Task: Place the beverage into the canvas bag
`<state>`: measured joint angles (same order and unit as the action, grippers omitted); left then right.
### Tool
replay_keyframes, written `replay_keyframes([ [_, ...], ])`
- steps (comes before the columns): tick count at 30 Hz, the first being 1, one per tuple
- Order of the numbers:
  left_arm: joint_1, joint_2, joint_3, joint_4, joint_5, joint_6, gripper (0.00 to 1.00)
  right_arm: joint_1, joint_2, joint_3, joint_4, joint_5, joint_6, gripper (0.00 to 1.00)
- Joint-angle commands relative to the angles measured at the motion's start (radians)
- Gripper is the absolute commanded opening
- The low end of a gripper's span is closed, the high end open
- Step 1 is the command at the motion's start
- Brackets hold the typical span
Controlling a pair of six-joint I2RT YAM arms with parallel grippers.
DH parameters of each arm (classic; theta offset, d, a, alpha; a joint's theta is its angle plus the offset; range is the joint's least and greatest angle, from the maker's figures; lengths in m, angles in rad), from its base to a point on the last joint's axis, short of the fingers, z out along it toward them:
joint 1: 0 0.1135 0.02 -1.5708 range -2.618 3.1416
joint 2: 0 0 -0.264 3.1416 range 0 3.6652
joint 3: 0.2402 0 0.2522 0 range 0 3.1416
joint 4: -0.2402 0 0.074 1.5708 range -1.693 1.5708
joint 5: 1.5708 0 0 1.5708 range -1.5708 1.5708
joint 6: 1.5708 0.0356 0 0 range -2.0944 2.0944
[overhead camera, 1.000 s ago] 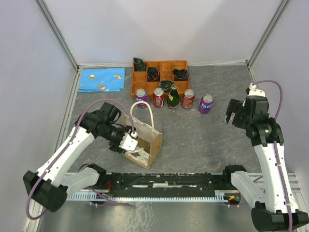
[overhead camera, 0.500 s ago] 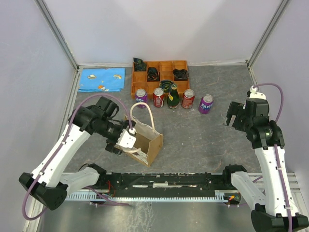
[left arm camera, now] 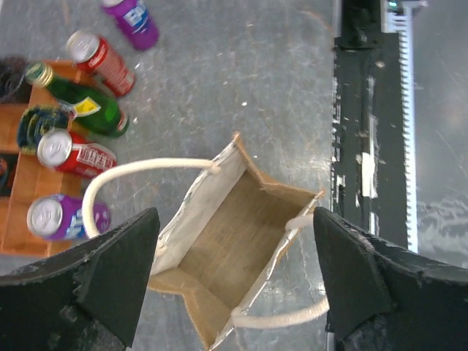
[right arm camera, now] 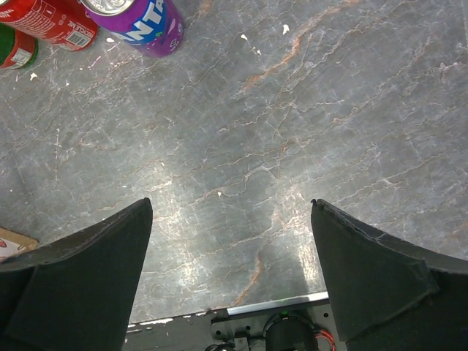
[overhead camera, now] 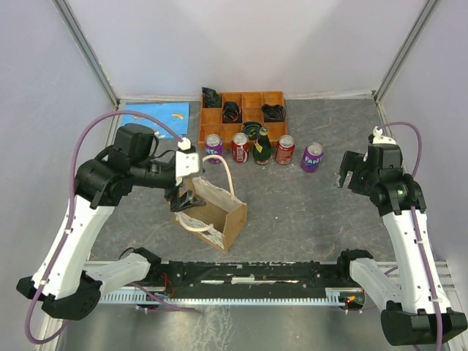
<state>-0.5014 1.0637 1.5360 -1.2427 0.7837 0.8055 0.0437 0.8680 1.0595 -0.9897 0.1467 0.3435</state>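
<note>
My left gripper grabs the bag's short rim at its far end (left arm camera: 185, 291) next, so the canvas bag's opening stays free to take beverages.
The canvas bag (overhead camera: 217, 212) stands open and empty on the grey table, one cream handle arched up and the other lying over its near side. My left gripper (overhead camera: 186, 200) hovers open above the bag's left end; in the left wrist view its fingers straddle the bag's mouth (left arm camera: 227, 248) without touching it. Behind the bag, the beverages stand in a row: purple can (overhead camera: 213, 144), red can (overhead camera: 240, 147), green bottle (overhead camera: 262, 146), red can (overhead camera: 284, 149), purple can (overhead camera: 312, 156). My right gripper (overhead camera: 349, 171) hangs open and empty right of that last can (right arm camera: 139, 22).
An orange compartment tray (overhead camera: 241, 94) with dark items sits behind the cans. A blue patterned cloth (overhead camera: 150, 118) lies at the back left. The black rail (overhead camera: 248, 274) runs along the near edge. White walls enclose the table on three sides.
My left gripper has let go of the bag's left rim, opened wide and risen above the bag. The bag stays standing. The right arm has barely shifted.
</note>
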Motion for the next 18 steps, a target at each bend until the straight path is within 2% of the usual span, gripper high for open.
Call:
replay_keyframes([
  [1, -0.001, -0.014, -0.118, 0.3, -0.224, -0.459, 0.86, -0.004, 0.016, 0.022, 0.054, -0.024, -0.01, 0.97],
  [3, 0.0, -0.001, -0.189, 0.363, -0.381, -0.548, 0.81, -0.004, 0.018, 0.027, 0.054, -0.028, -0.014, 0.97],
  [6, 0.004, 0.015, -0.267, 0.421, -0.485, -0.624, 0.81, -0.004, 0.012, 0.032, 0.041, -0.022, -0.032, 0.97],
  [15, 0.005, 0.066, -0.416, 0.518, -0.759, -0.606, 0.83, -0.004, -0.043, 0.016, -0.01, 0.011, -0.075, 0.98],
  [18, 0.005, 0.075, -0.451, 0.525, -0.8, -0.584, 0.82, -0.005, -0.053, 0.018, -0.013, 0.019, -0.074, 0.98],
])
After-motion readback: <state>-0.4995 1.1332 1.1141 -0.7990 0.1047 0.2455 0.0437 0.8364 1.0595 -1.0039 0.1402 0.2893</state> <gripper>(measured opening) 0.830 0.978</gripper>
